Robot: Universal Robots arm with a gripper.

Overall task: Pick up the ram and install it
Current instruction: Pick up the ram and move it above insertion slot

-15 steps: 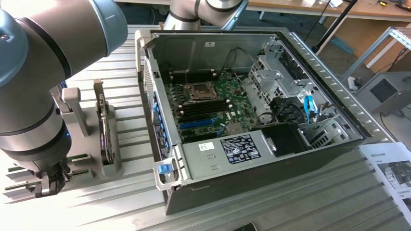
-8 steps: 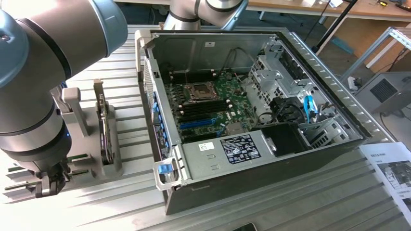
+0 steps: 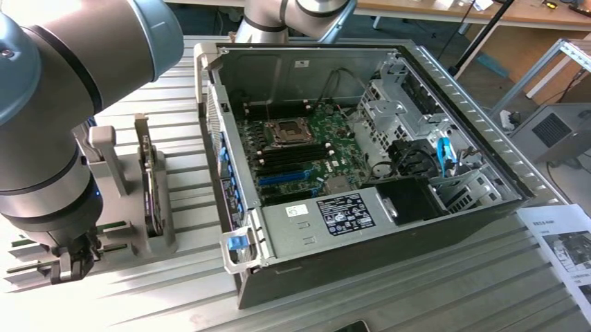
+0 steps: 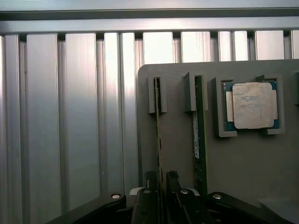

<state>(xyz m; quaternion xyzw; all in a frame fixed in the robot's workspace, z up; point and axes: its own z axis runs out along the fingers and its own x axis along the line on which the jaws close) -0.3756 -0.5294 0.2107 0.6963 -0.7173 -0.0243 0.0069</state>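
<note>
Holder blocks clasp the ends of the ram nearer the plate's edge, so my gripper should next grab it by the bare part (image 4: 160, 179) between them, where fingers fit.
Two rams stand on edge in slots of a grey holder plate (image 4: 177, 154). The ram (image 4: 159, 135) nearer the plate's edge runs straight between my gripper's (image 4: 161, 186) two dark fingers (image 4: 148, 184), which straddle its near end with a narrow gap on one side. The gripper is open around this ram, which still sits in its slot. The second ram (image 4: 198, 140) stands parallel beside it, outside the fingers. In the exterior view my gripper (image 3: 72, 266) hangs low over the holder at the exterior view's left, well away from the motherboard's memory slots (image 3: 297, 155).
A square silver processor chip (image 4: 252, 105) lies in a pocket of the plate beyond the second ram. An upright expansion card (image 3: 148, 183) stands in the fixture beside my arm. The open computer case (image 3: 443, 83) lies on the slatted metal table (image 3: 443, 277); a paper sheet (image 3: 565, 249) lies at the right.
</note>
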